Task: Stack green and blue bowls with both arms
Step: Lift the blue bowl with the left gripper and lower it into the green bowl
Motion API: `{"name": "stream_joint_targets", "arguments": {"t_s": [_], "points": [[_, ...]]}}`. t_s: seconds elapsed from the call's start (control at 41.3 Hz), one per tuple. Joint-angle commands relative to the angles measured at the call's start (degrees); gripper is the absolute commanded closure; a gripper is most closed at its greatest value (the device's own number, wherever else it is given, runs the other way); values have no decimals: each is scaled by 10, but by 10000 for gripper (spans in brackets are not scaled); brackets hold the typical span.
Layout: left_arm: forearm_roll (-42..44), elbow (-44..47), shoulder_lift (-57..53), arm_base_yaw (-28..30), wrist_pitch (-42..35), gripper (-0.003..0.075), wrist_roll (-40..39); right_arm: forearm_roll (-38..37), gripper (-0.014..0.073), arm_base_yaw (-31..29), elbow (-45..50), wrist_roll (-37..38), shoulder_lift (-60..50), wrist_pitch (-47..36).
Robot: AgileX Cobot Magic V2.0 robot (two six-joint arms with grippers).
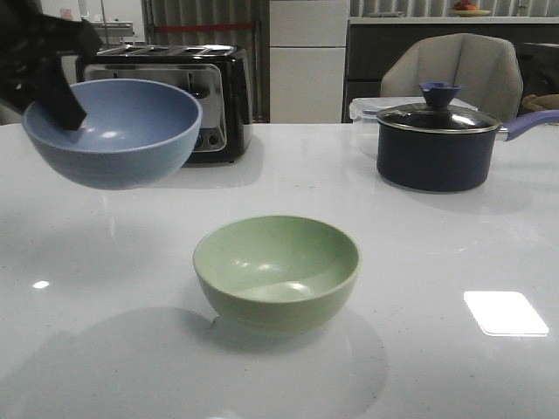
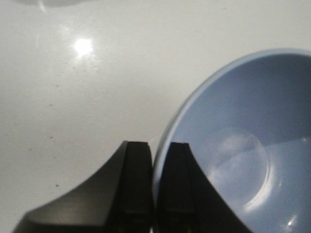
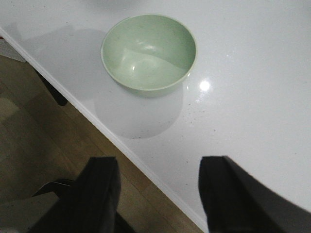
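The blue bowl's base [image 1: 118,182] hangs above and beside the green bowl [image 1: 277,269], so for now the blue bowl stays in my closed left gripper. I should move it about 13 cm across, over the green bowl, and about 8 cm down before I let go.
The blue bowl [image 1: 113,131] hangs in the air at the left of the front view, held by its rim and clear of the table. My left gripper [image 1: 63,106] is shut on that rim, one finger inside the bowl and one outside; the left wrist view shows the gripper [image 2: 154,158] pinching the blue bowl [image 2: 243,145]. The green bowl [image 1: 277,269] stands upright and empty on the white table, to the right of and below the blue bowl. It also shows in the right wrist view [image 3: 148,53]. My right gripper [image 3: 158,167] is open and empty over the table's near edge, apart from the green bowl.
A dark saucepan with a lid and purple handle [image 1: 441,144] stands at the back right. A black toaster [image 1: 196,92] stands at the back left, behind the blue bowl. The table edge [image 3: 121,145] with wooden floor beyond shows in the right wrist view.
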Motion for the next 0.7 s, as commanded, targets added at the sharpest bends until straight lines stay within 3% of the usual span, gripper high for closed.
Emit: {"name": "stream_joint_targets", "arguments": {"t_s": [0.0, 0.339, 0.678], "points": [[-28, -40, -27, -39, 7, 627, 12, 2, 116, 1, -16, -3, -3, -41], [-74, -51, 16, -146, -9, 627, 12, 2, 116, 0, -16, -3, -3, -41], [-80, -51, 98, -166, -66, 627, 12, 2, 116, 0, -16, -3, -3, -40]]}}
